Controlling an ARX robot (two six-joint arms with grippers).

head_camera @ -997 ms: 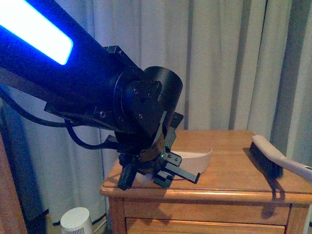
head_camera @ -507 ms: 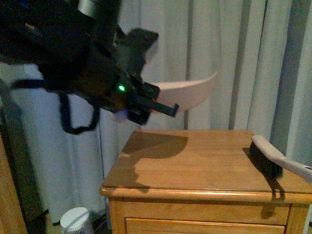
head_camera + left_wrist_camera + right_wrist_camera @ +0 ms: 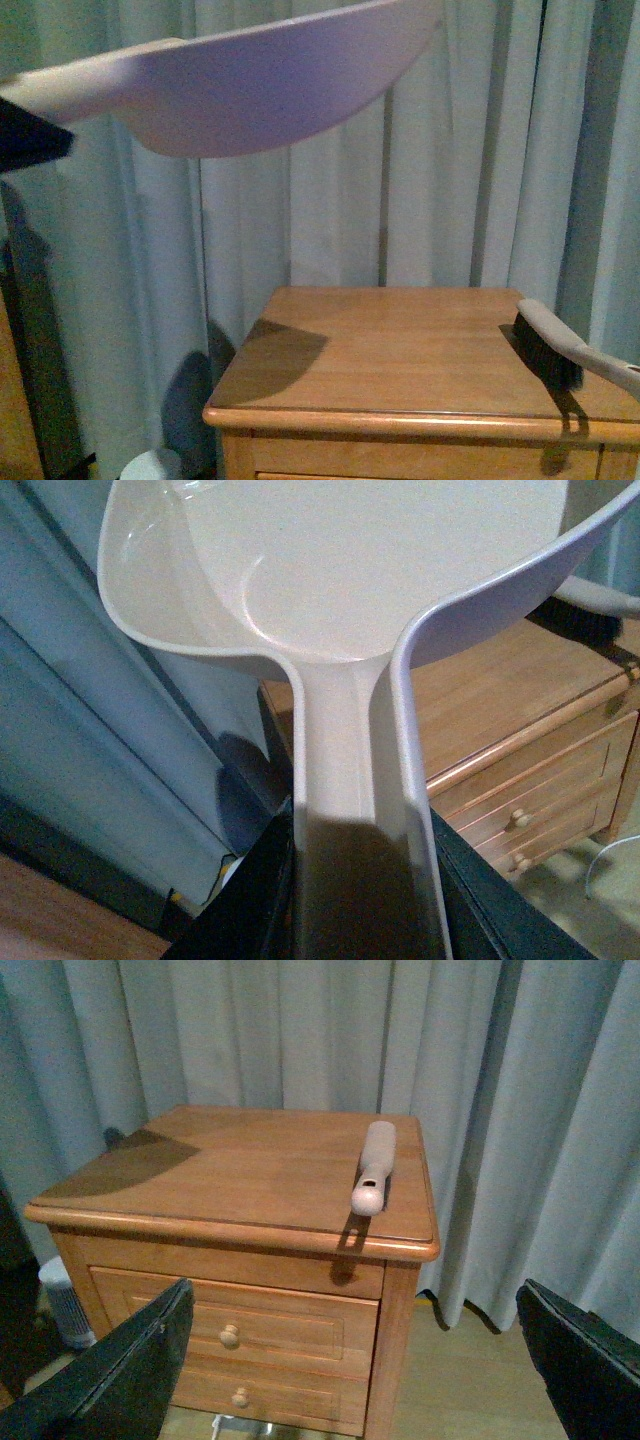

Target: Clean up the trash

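Note:
Next, my right gripper grabs the brush by its cream handle (image 3: 608, 367), raised away from the cabinet (image 3: 400, 350), since dark bristles fill the space under the brush's head.
The beige dustpan (image 3: 250, 80) hangs high above the wooden cabinet (image 3: 400, 350), filling the top of the front view. In the left wrist view my left gripper (image 3: 360, 890) is shut on the dustpan's handle (image 3: 345, 780), with a black finger (image 3: 250, 900) on each side. The scoop (image 3: 350, 570) faces away from the wrist and I see nothing in it. My right gripper (image 3: 355, 1370) is open, its fingers (image 3: 130, 1370) wide apart in front of the cabinet's drawers (image 3: 230, 1335) with nothing between them. The trash is out of view.
A hand brush (image 3: 545, 345) lies on the cabinet top at its right edge, handle (image 3: 375, 1165) pointing off the front corner. Pale curtains (image 3: 450, 150) hang close behind. A small white ribbed object (image 3: 65, 1300) stands on the floor left of the cabinet.
The left arm has lifted the dustpan off the cabinet top, up and toward the camera. The arm has left the front view except for a dark corner at the left edge. The brush has not moved.

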